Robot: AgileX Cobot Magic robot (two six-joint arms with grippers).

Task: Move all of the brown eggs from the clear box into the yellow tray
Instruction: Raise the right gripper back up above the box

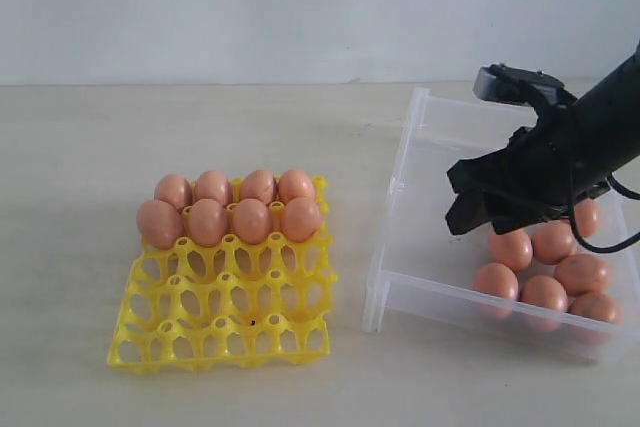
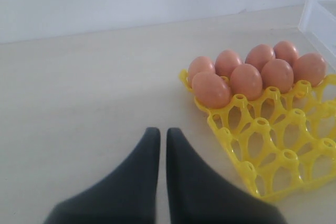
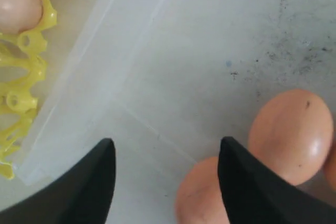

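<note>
The right gripper grabs a brown egg by its rounded sides next, to fill the yellow tray.
The yellow tray lies left of the clear box. Several brown eggs fill the tray's two back rows; its front cups hold nothing. More brown eggs lie clustered in the box's front right part. My right gripper hangs open inside the box, just left of that cluster. In the right wrist view its open jaws span bare box floor, with one egg beside the inner side of one finger and another egg beyond it. My left gripper is shut on nothing, over bare table beside the tray.
The box's left wall runs between my right gripper and the tray edge. A pale wall rises behind the table. The left arm does not show in the exterior view.
</note>
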